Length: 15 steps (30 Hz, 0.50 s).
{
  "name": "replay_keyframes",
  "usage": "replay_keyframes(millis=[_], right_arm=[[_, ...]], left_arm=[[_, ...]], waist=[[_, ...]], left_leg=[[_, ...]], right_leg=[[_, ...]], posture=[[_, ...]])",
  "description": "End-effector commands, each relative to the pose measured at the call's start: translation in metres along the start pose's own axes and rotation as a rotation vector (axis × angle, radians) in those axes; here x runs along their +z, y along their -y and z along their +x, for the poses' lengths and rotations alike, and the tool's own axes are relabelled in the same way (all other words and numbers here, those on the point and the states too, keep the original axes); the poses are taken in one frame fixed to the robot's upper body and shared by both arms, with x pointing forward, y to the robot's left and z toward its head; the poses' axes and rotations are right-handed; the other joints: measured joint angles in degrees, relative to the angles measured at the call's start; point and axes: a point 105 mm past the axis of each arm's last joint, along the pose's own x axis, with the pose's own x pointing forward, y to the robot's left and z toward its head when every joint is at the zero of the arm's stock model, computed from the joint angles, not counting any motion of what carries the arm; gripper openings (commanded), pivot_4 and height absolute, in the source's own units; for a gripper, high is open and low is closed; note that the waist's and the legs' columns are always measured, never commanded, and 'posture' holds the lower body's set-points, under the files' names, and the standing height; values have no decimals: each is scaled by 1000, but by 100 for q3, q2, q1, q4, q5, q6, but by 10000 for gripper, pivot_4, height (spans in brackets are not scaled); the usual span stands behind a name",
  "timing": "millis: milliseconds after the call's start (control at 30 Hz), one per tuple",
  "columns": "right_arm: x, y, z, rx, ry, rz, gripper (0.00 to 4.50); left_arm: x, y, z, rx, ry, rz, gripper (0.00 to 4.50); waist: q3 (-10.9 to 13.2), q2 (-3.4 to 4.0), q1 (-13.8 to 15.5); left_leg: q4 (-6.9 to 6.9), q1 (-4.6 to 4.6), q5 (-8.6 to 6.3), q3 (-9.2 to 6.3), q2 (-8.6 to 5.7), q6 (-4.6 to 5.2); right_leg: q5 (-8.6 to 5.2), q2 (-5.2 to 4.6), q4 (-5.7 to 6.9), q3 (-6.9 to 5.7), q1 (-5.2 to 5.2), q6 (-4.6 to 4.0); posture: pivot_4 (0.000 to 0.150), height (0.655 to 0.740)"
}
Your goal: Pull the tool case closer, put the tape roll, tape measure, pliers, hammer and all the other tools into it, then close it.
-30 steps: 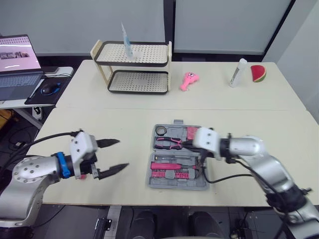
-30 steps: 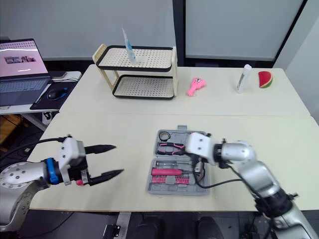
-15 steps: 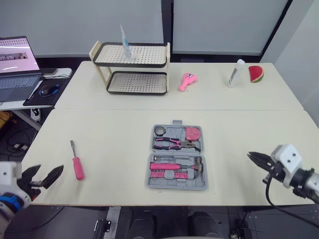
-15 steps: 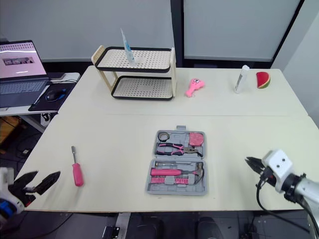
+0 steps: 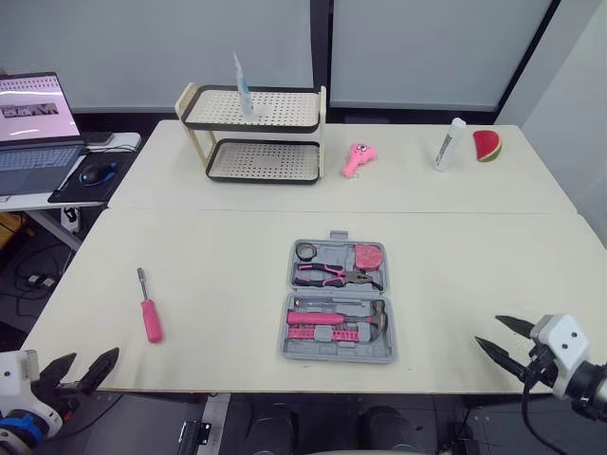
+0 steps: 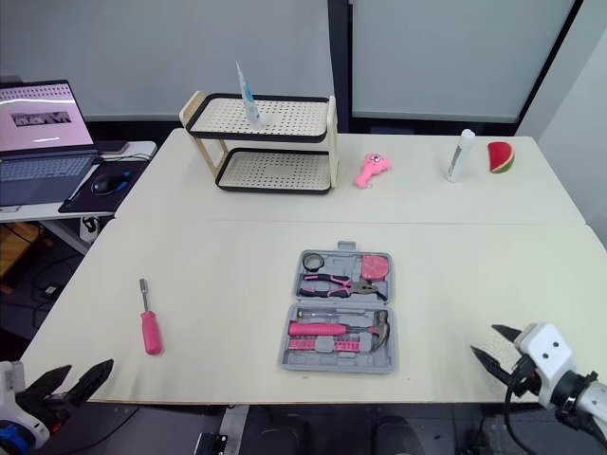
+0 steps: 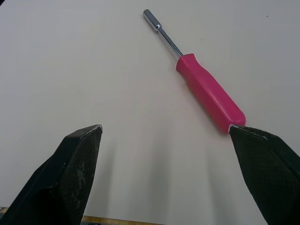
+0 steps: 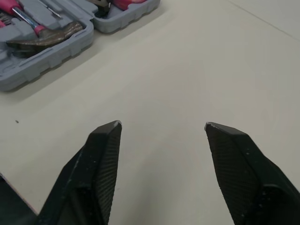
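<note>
My left gripper grabs the screwdriver by its thick pink handle (image 5: 152, 322) next, since the screwdriver's bulk sits behind its long thin shaft (image 5: 143, 285).
The grey tool case (image 5: 284, 332) lies open mid-table with a black tape roll (image 5: 305, 250), a pink tape measure (image 5: 368, 254), pliers (image 5: 332, 275), a hammer (image 5: 365, 320) and pink bits in its trays. A pink-handled screwdriver (image 5: 148, 317) lies loose on the table, well left of the case. My left gripper (image 5: 95, 354) hangs open at the near left table edge, short of the screwdriver (image 7: 206, 89), with nothing between its fingers. My right gripper (image 5: 487, 329) stands open and empty at the near right edge, right of the case (image 8: 47, 56).
A two-tier rack (image 5: 251, 128) with a tube standing on top sits at the back. A pink toy (image 5: 358, 154), a white tube (image 5: 446, 142) and a watermelon slice (image 5: 486, 144) lie back right. A laptop (image 5: 33, 114) is on a side desk at left.
Both arms have drawn back from over the table to its near edge. The right gripper left the case and opened. The screwdriver, hidden by the left arm before, now shows.
</note>
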Motion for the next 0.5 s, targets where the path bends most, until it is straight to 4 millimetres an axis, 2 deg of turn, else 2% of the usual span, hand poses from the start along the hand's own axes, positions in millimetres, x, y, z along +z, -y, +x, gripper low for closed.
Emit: replay_keyframes(millis=[33, 67, 267, 400, 500], right_arm=[[13, 5, -2, -14, 33, -26, 41914], [13, 5, -2, -13, 34, -25, 44688], [21, 3, 0, 12, 48, -39, 44688], [40, 1, 9, 98, 82, -103, 44688], [67, -2, 18, 202, 125, -155, 44688]], left_arm=[[9, 0, -1, -13, 19, 43, 45000], [9, 0, 0, -13, 21, 44, 45000], [13, 0, -1, -11, 38, 42, 45000], [13, 0, -2, -9, 39, 43, 45000], [15, 2, -2, -7, 46, 43, 45000]], waist=[[0, -1, 0], [-1, -1, 1], [-1, 0, 1], [-2, 1, -3], [-1, 2, -17]], left_leg=[[0, 0, 0, 0, 0, 0], [0, 0, -1, 1, 0, 1], [0, 0, -1, 1, 0, 2], [1, 0, -1, 2, 0, 2], [1, 1, -1, 0, 0, 2]], right_leg=[[0, 0, -2, 0, 1, 0], [0, -1, -2, 0, 1, 0], [0, -2, -3, 1, 1, 0], [0, -2, -3, 1, 1, 0], [0, -2, -2, 0, 1, 0]], posture=[[1500, 7290], [1500, 7290], [1500, 7290], [1500, 7290], [1500, 7290]])
